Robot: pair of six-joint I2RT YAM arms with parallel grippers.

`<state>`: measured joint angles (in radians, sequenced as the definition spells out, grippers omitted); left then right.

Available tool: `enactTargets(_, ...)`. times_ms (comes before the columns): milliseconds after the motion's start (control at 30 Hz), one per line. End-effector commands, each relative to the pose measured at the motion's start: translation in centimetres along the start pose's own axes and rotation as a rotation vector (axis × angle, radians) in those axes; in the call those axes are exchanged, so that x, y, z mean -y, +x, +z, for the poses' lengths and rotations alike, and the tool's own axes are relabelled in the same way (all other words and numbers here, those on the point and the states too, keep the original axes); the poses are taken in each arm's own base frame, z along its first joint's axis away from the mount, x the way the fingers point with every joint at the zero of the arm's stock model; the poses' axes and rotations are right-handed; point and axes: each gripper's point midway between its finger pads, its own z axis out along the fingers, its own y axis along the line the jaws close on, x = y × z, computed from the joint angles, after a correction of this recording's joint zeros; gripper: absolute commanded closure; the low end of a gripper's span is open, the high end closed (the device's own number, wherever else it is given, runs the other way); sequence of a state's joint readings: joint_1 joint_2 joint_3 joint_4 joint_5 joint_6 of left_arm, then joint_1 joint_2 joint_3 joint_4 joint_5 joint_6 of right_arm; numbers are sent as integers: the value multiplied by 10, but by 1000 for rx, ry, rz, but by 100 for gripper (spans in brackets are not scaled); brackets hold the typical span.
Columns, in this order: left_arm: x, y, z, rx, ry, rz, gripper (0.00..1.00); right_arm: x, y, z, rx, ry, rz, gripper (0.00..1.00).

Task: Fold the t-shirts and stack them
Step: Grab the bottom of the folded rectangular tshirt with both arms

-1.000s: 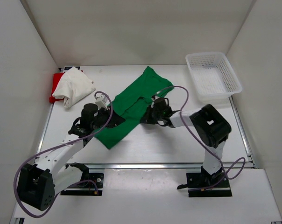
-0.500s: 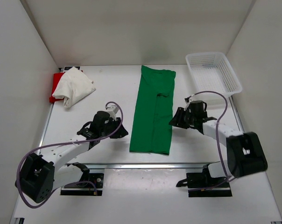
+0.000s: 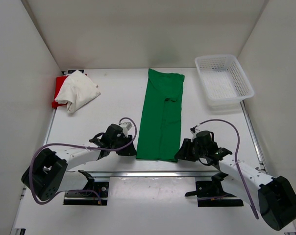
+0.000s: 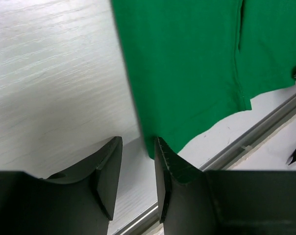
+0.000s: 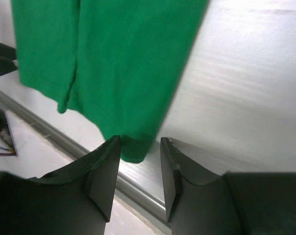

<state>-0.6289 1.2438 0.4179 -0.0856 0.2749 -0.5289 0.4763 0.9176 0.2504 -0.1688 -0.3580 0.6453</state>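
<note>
I need to grab the green t-shirt (image 3: 161, 115) by its near corner (image 3: 138, 156) with my left gripper next, opposite my right gripper's corner, to fold the t-shirt's near end over.
The green t-shirt (image 3: 161, 115) lies flat in the middle of the table as a long narrow strip running from far to near. My left gripper (image 3: 132, 150) sits low at its near left corner, open; in the left wrist view (image 4: 138, 142) the green corner (image 4: 150, 144) touches the right fingertip and the gap is bare. My right gripper (image 3: 180, 153) is at the near right corner, open, with the green corner (image 5: 133, 152) just between its fingertips (image 5: 140, 142). The white t-shirt (image 3: 78, 91) lies crumpled at the far left on top of the red t-shirt (image 3: 58, 89).
A white mesh basket (image 3: 223, 79) stands at the far right. A metal rail (image 3: 158, 173) runs along the table's near edge just in front of both grippers. White walls close in the left, right and back.
The green t-shirt went from a slanted heap to a straight strip. Both grippers let go of it, opened and moved down to its near corners.
</note>
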Motion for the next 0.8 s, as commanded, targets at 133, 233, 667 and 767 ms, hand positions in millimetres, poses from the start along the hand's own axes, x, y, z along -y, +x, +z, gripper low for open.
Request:
enactTargets(133, 10, 23, 7, -98, 29, 45, 58, 1, 13, 2, -7, -34, 89, 70)
enactTargets(233, 13, 27, 9, -107, 45, 43, 59, 1, 19, 3, -32, -44, 91, 78)
enactTargets(667, 16, 42, -8, -131, 68, 58, 100, -10, 54, -5, -121, -59, 58, 100)
enactTargets(767, 9, 68, -25, -192, 52, 30, 100, -27, 71, -12, -165, -81, 42, 100)
